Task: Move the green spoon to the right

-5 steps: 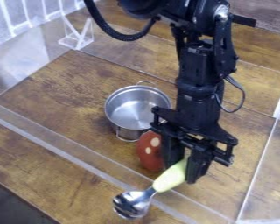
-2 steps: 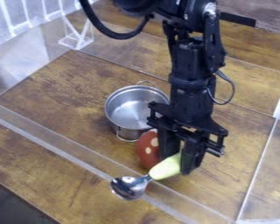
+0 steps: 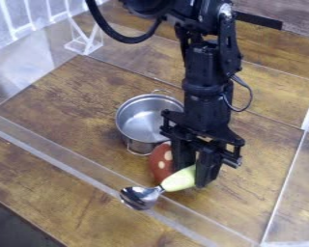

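Note:
My gripper should open now, because the spoon's silver bowl (image 3: 140,197) hangs low over the wooden table, so the green spoon (image 3: 168,184) would lie flat.
The green spoon (image 3: 168,184) lies low over the wooden table near the front edge, its yellow-green handle rising to the right and its silver bowl (image 3: 139,198) resting at the left. My gripper (image 3: 196,174) points almost straight down and is shut on the upper end of the spoon's handle. The black arm rises from it toward the top of the view and hides the handle's tip.
A round steel pot (image 3: 150,120) stands just behind and left of the gripper. A red-brown mushroom-like toy (image 3: 164,160) sits between the pot and the spoon, touching the gripper's left side. A clear plastic wall (image 3: 67,145) borders the table's front and left.
The gripper, holding the spoon's handle, has shifted left and slightly higher in the view. The spoon's bowl has moved slightly left and up the view with it, held above the table.

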Motion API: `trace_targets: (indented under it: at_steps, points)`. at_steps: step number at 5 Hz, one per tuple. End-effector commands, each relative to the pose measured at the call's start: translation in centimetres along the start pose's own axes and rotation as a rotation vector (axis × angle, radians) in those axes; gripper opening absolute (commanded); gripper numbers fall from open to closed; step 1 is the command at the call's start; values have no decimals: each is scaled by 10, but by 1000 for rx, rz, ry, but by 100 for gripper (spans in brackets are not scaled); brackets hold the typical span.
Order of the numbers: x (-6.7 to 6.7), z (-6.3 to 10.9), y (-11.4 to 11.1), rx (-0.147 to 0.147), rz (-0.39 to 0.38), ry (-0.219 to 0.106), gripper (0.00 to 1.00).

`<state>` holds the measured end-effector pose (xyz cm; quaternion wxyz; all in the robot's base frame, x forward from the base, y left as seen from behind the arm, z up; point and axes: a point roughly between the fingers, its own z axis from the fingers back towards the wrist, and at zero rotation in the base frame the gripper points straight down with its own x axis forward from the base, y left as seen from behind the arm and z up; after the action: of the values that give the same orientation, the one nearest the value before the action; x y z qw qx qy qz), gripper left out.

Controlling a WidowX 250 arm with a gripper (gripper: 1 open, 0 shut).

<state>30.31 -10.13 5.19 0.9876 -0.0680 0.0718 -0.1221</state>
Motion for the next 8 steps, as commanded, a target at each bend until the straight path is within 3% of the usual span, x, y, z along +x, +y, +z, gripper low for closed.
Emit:
trace_targets:
  at_steps: [1, 6, 7, 8]
  points:
    - [5, 16, 7, 6, -11, -65, 0]
    - [5, 17, 7, 21, -40, -86, 0]
    - [4, 26, 4, 18, -39, -105, 100]
    - [0, 35, 2, 17, -33, -126, 100]
